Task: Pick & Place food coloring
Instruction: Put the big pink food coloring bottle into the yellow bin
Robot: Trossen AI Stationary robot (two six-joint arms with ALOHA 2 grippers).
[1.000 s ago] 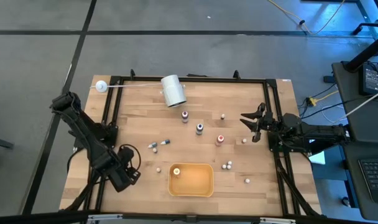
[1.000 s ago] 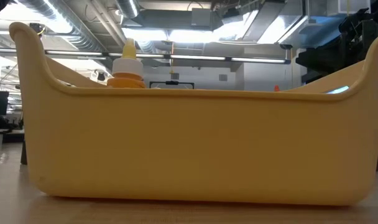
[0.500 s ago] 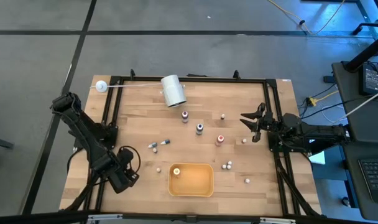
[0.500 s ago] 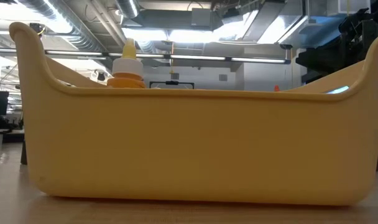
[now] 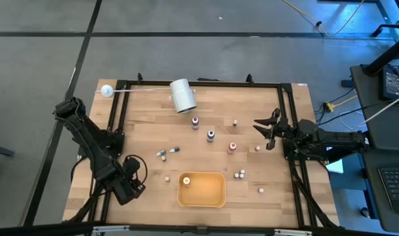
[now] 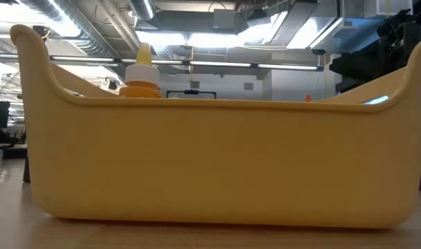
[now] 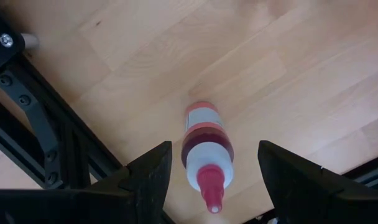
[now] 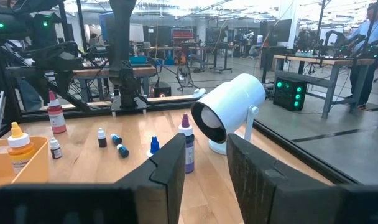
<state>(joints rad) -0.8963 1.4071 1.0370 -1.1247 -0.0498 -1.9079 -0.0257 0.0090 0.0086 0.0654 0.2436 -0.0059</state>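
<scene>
The left gripper grabs the red bottle's white cap collar (image 7: 207, 158) next, to place the food coloring in the yellow tray.
A food coloring bottle (image 7: 206, 146) with a red cap stands upright on the wood near the table's near left corner. My left gripper (image 7: 214, 158) hangs over it, pointing down and open, with one finger on either side of the bottle and clear of it. In the high view that gripper (image 5: 125, 187) hides the bottle. An orange-capped bottle (image 5: 186, 180) stands in the yellow tray (image 5: 216, 196). Several more small bottles are scattered over the middle of the table, among them a purple-capped one (image 5: 210, 136) and a red-capped one (image 5: 232, 147). My right gripper (image 5: 268, 130) waits level at the right edge, open on nothing.
A white spotlight lamp stands at the far edge, its thin white cord running left to a round white piece (image 5: 106, 91). A black frame (image 5: 114, 131) rims the table; its rail (image 7: 46, 137) runs close by the left gripper. The tray's wall (image 6: 217, 159) fills the low view.
</scene>
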